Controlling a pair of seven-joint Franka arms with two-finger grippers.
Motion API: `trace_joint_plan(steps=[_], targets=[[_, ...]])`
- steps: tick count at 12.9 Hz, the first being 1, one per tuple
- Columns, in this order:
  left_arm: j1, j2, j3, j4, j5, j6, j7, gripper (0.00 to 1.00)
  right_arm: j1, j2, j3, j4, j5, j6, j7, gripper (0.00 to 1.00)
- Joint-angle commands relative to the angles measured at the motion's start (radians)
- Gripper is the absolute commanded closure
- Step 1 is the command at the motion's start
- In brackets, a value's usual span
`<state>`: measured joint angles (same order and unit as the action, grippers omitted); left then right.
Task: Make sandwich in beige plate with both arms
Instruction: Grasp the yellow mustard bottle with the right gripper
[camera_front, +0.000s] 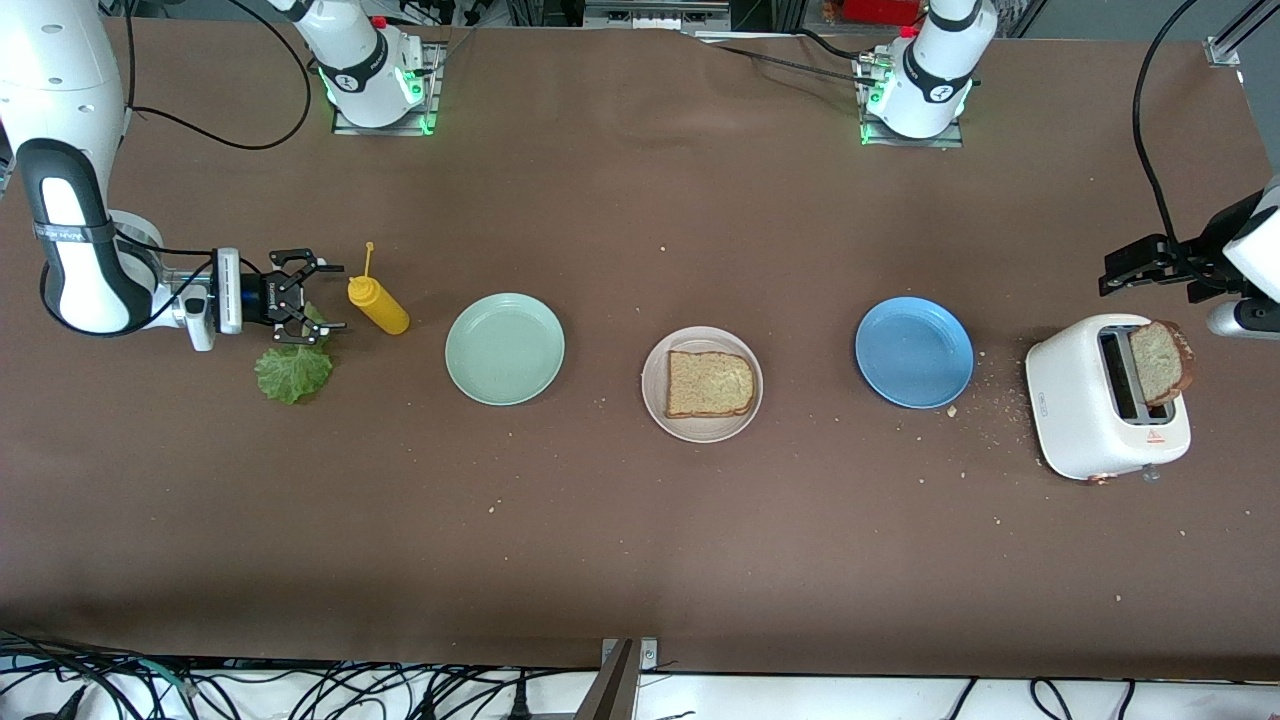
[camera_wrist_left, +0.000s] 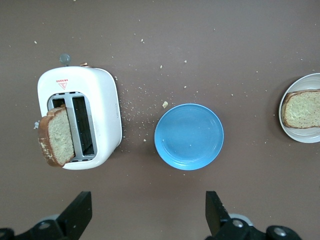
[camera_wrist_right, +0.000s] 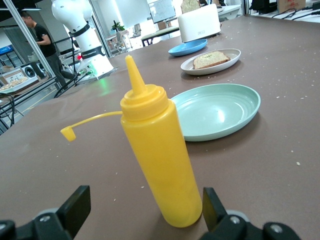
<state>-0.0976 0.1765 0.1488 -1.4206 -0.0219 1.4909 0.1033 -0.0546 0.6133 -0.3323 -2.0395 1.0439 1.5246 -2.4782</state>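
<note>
Next, my right gripper grabs the yellow squeeze bottle by its straight-sided lower body (camera_front: 390, 314), since the uncapped nozzle (camera_front: 368, 258) slopes up to a slim tip.
One toast slice (camera_front: 709, 384) lies flat on the beige plate (camera_front: 660, 400) at mid table. A second toast slice (camera_front: 1160, 362) sticks up from the white toaster (camera_front: 1080, 420) at the left arm's end. A green lettuce leaf (camera_front: 293, 370) lies on the table at the right arm's end. My right gripper (camera_front: 330, 297) hangs open just above the lettuce, facing a yellow squeeze bottle (camera_wrist_right: 157, 155) and holding nothing. My left gripper (camera_wrist_left: 146, 212) is open and empty over bare table beside the toaster (camera_wrist_left: 100, 110) and its toast (camera_wrist_left: 56, 136).
A mint-green plate (camera_front: 505, 349) sits between the yellow bottle (camera_front: 378, 305) and the beige plate. A blue plate (camera_front: 914, 352) sits between the beige plate and the toaster. Crumbs are scattered around the toaster. The bottle's cap hangs off on its strap.
</note>
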Motion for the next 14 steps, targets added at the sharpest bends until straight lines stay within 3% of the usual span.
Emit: trace_joint_plan(steps=[1,9,10,12,13,14], targets=[[-0.001,-0.015,-0.006,-0.017,0.048,-0.004,-0.013,0.0,-0.004,0.035,0.01,0.013,0.054,-0.024,-0.033,0.01],[-0.001,-0.006,-0.005,-0.017,0.065,0.0,-0.011,0.0,0.001,0.078,0.065,0.018,0.128,-0.023,-0.054,0.02],[-0.002,-0.003,-0.006,-0.017,0.065,0.0,-0.011,0.0,0.002,0.083,0.067,0.018,0.13,-0.021,-0.054,0.17],[-0.002,0.001,-0.005,-0.017,0.069,0.002,-0.013,0.0,0.002,0.083,0.081,0.025,0.142,-0.015,-0.059,0.69],[-0.002,0.006,-0.006,-0.015,0.088,0.002,-0.013,0.0,0.004,0.083,0.082,0.033,0.142,-0.009,-0.059,0.88],[-0.004,0.006,-0.006,-0.015,0.092,0.003,-0.013,0.0,0.012,0.083,0.087,0.047,0.143,0.005,-0.054,0.97]])
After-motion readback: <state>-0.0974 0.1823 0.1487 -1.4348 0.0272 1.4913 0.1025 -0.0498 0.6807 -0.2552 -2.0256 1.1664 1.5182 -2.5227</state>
